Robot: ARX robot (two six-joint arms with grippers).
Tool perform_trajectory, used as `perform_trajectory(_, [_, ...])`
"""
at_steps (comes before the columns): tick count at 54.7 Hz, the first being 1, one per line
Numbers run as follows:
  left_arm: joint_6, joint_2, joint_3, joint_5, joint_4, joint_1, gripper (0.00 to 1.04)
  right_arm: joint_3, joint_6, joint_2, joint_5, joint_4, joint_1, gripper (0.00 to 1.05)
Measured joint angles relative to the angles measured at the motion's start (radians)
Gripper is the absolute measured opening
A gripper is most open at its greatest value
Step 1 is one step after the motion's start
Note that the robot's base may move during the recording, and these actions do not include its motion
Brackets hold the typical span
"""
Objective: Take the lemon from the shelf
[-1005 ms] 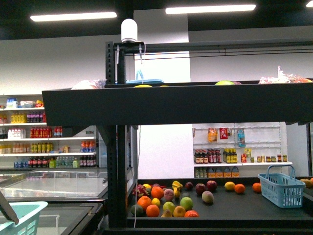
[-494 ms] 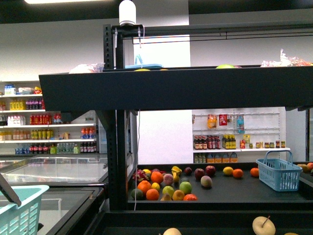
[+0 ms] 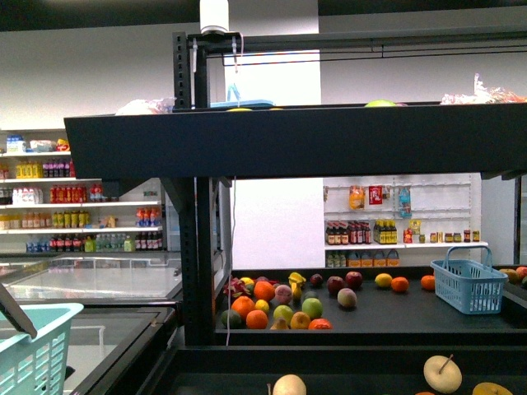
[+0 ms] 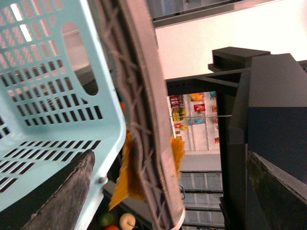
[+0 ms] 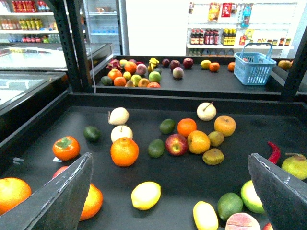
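Note:
My left gripper will next pick up the teal basket [image 4: 57,96] by its grey handle [image 4: 144,115], so that the basket is ready for the lemon from the shelf.
A yellow lemon [image 5: 146,195] lies on the near black tray [image 5: 168,98] of the shelf [image 3: 198,247], among other fruit. A second, longer yellow fruit [image 5: 205,215] lies close by. My right gripper [image 5: 169,160] hangs open just above this tray, and the lemon sits between and below its fingers [image 5: 62,196], apart from them. My left gripper [image 4: 168,158] is open too, with the rim and handle of a light teal basket [image 4: 48,96] passing between its fingers without being clamped. Only a part of this basket and its handle shows in the front view, not my left gripper.
Oranges [image 5: 124,151], an apple [image 5: 176,144], limes [image 5: 156,148], pears [image 5: 206,111] and a red chili [image 5: 273,152] crowd the near tray. A blue basket [image 3: 469,286] and more fruit sit on the farther tray. The upper tray [image 3: 296,140] overhangs. Freezer cases [image 3: 90,280] stand at the left.
The front view has tipped downward: the rack has slid up in the picture, and the near tray with two pears has come into sight at the bottom edge.

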State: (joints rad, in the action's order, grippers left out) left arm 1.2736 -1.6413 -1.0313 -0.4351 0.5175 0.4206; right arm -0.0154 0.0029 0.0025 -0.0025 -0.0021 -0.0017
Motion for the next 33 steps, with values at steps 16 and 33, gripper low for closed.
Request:
perform_trajectory(16, [0.008, -0.104, -0.105, 0.009, 0.054, -0.032, 0.97, 0.000, 0.000, 0.000, 0.000, 0.000, 0.000, 0.97])
perform_trajectory(33, [0.003, -0.149, -0.145, 0.037, 0.052, -0.047, 0.71, 0.000, 0.000, 0.000, 0.000, 0.000, 0.000, 0.97])
